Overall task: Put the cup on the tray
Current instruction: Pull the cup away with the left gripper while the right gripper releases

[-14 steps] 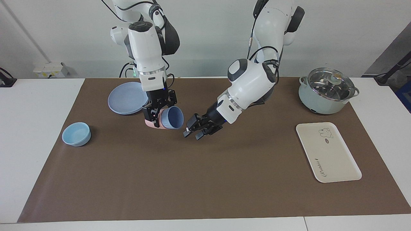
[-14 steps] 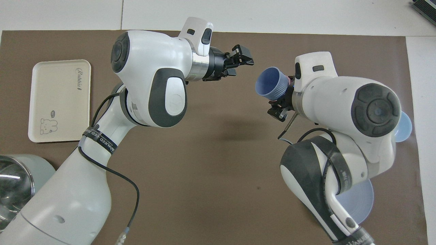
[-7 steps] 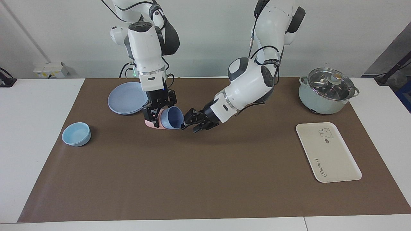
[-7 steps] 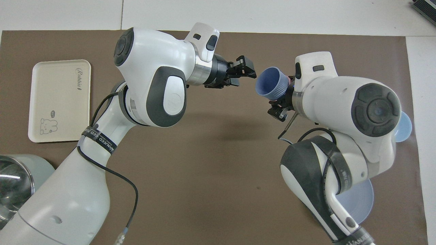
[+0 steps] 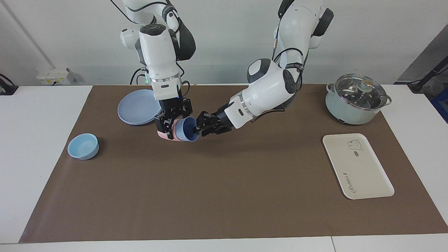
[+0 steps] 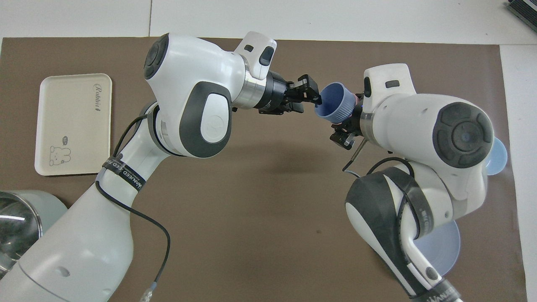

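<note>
I need to close my left gripper on the blue cup's rim (image 6: 321,99) next and pull that cup away while my right gripper keeps its hold, since the blue cup sits inside the pink cup (image 6: 353,111) that my right gripper is holding.
The periwinkle-blue cup (image 5: 182,132) (image 6: 337,107) hangs tilted above the mat, its mouth turned toward the left arm. My right gripper (image 5: 170,126) (image 6: 349,124) is shut on the pink cup around its base end. A bit of pink cup (image 5: 162,135) shows under that gripper; the two cups are nested, the blue one inside the pink one. My left gripper (image 5: 198,128) (image 6: 314,100) reaches in from the side, with its fingertips at the blue cup's rim but not yet closed on it. The cream tray (image 5: 360,175) (image 6: 71,126) lies flat on the mat toward the left arm's end of the table, with nothing on it.
A round blue plate (image 5: 134,108) (image 6: 444,247) lies near the right arm's base. A light-blue bowl (image 5: 83,146) (image 6: 499,155) sits toward the right arm's end. A lidded pot (image 5: 355,99) (image 6: 16,222) stands nearer to the robots than the tray.
The left gripper has moved across to the cup's rim and its fingers have narrowed. The right gripper and the cup have stayed still.
</note>
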Tool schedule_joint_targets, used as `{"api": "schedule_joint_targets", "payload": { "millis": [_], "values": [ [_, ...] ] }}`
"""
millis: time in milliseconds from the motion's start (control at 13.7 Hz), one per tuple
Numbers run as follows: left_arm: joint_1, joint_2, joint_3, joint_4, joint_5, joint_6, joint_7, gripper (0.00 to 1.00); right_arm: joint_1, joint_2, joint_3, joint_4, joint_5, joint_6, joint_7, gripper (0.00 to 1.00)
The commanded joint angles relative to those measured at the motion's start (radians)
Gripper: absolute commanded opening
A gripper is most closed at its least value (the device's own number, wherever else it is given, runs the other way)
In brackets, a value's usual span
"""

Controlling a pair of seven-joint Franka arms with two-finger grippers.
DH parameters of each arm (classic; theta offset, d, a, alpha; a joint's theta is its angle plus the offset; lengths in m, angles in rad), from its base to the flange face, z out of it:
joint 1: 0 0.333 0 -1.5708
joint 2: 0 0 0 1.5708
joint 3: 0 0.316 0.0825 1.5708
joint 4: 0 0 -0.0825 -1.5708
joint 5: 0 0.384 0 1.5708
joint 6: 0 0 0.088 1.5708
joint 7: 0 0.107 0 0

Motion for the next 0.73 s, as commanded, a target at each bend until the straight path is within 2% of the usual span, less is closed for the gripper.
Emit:
{"api": "schedule_joint_targets", "payload": {
  "millis": [0, 219, 656],
  "values": [
    [-0.003, -0.009, 0.001, 0.001, -0.028, 0.039, 0.017, 0.26, -0.004, 0.004, 0.004, 0.011, -0.024, -0.007, 0.025, 0.0],
    [-0.002, -0.009, 0.002, -0.002, -0.015, 0.056, 0.017, 0.0, -0.004, 0.004, 0.002, 0.012, -0.024, -0.007, 0.026, 0.0],
    [-0.02, -0.015, 0.002, -0.007, 0.094, 0.056, 0.002, 0.0, -0.004, 0.004, 0.004, 0.011, -0.024, -0.005, 0.028, 0.0]
  ]
}}
